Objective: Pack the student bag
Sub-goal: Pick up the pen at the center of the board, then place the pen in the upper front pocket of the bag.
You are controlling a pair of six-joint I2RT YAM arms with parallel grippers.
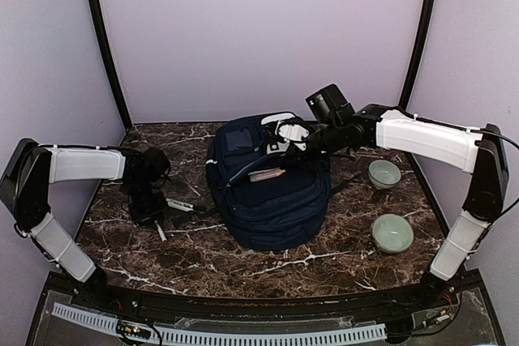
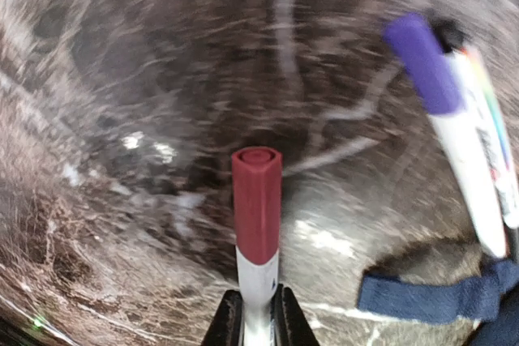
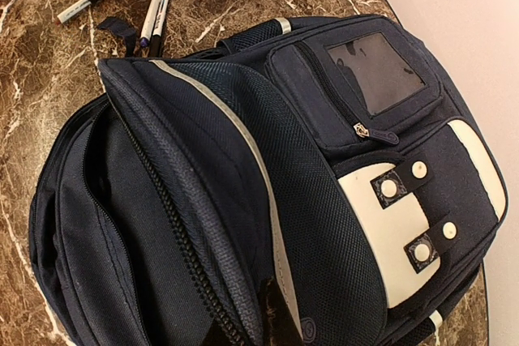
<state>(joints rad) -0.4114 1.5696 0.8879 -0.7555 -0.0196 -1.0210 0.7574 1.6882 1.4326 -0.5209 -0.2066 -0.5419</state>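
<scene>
I am pinching the red-capped marker's (image 2: pixel 257 208) white body below the cap (image 2: pixel 258 299) with my left fingertips. I would lift the marker off the marble if I raised my left gripper now.
The student bag (image 1: pixel 268 196) lies flat mid-table, navy with a white stripe and a white buckle patch (image 3: pixel 389 228). Its main zip is undone and the compartment (image 3: pixel 122 224) gapes open. My right gripper (image 3: pixel 272 326) is shut on the striped edge of the bag's front flap and holds it up. A pale flat item (image 1: pixel 266 174) shows in the opening. Left of the bag, my left gripper (image 2: pixel 258 322) points down at the table, with its fingers (image 2: pixel 227 323) closed on the white barrel of a red-capped marker (image 2: pixel 257 208).
A purple-capped marker (image 2: pixel 442 111) and another marker (image 2: pixel 491 143) lie side by side right of the red one, by a blue bag strap (image 2: pixel 430 295). Two pale green bowls (image 1: pixel 383 173) (image 1: pixel 392 232) stand right of the bag. Purple walls enclose the marble table (image 1: pixel 243 261).
</scene>
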